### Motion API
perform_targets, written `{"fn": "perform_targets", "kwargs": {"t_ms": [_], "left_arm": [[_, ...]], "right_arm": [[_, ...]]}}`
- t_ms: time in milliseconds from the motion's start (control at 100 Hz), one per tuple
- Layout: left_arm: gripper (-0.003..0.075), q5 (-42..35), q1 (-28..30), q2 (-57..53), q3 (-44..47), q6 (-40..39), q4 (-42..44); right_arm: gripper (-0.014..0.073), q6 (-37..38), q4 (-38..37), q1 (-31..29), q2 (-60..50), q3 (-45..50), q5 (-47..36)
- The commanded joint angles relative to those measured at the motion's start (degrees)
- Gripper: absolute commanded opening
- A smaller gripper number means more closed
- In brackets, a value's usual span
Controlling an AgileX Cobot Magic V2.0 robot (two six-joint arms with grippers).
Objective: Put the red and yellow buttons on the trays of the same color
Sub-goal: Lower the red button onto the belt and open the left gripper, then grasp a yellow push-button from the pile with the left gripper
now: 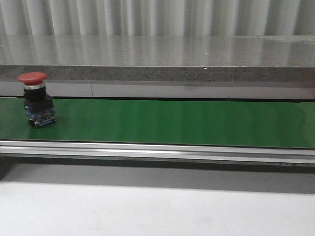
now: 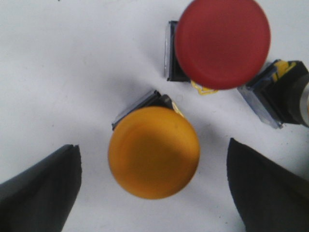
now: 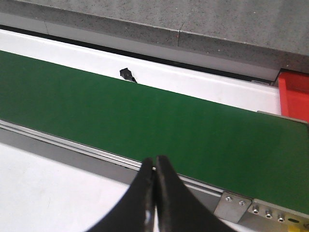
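Observation:
My left gripper should close on the yellow button now, because its fingers are beside the yellow button's cap (image 2: 154, 152) on the white surface.
A red button (image 1: 35, 99) stands upright at the left end of the green belt (image 1: 187, 123) in the front view; neither gripper shows there. In the left wrist view, a yellow button (image 2: 153, 152) stands on a white surface between the black fingers of my open left gripper (image 2: 154, 186), which do not touch it. Another red button (image 2: 222, 42) stands just beyond it, and a third button body (image 2: 280, 92) lies on its side next to that. My right gripper (image 3: 155, 162) is shut and empty above the belt's near rail. A red tray (image 3: 295, 94) corner shows past the belt. A bit of a yellow tray is in view at the lower right corner of the right wrist view.
A grey stone ledge (image 1: 157, 56) runs behind the belt. An aluminium rail (image 1: 157, 150) edges the belt's front, with white tabletop (image 1: 157, 206) before it. A small black part (image 3: 126, 74) sits on the white strip behind the belt.

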Motion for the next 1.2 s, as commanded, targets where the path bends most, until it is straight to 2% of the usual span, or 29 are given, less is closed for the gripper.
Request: {"fn": "perform_targets", "kwargs": {"t_ms": [0,70,230,330,410,560,790,970,1190], "left_arm": [[0.0549,-3.23,0.06,-2.94,-1.65,-0.69,-0.32],[0.0483,-3.59,0.06,-2.94,-1.65,-0.69,-0.32],[0.0279,-3.59,0.06,-2.94,-1.65,-0.69,-0.32],[0.0193,-3.87,0.06,-3.21,-1.65,-0.69,0.11],[0.0155,-4.00,0.06,-4.44,-1.55,-0.69,0.27],[0.0144,-4.47,0.06,-9.38,1.14,-0.59,1.34],[0.0144,-6.30,-2.51,-21.78,11.42,-0.59,1.34],[0.0144,-6.16,-8.82,-29.28,15.17,-0.36,1.42],[0.0144,-4.16,-16.86,-30.57,15.17,-0.36,1.42]], "right_arm": [[-0.0065,-0.58,-0.15,0.24,0.44,-1.52,-4.08],[-0.0065,-0.58,-0.15,0.24,0.44,-1.52,-4.08],[-0.0065,-0.58,-0.15,0.24,0.44,-1.52,-4.08],[-0.0065,-0.58,-0.15,0.24,0.44,-1.52,-4.08],[-0.0065,-0.58,-0.15,0.24,0.44,-1.52,-4.08],[-0.0065,-0.58,-0.15,0.24,0.44,-1.52,-4.08],[-0.0065,-0.58,-0.15,0.24,0.44,-1.52,-4.08],[-0.0065,-0.58,-0.15,0.24,0.44,-1.52,-4.08],[-0.0065,-0.58,-0.15,0.24,0.44,-1.52,-4.08]]}}
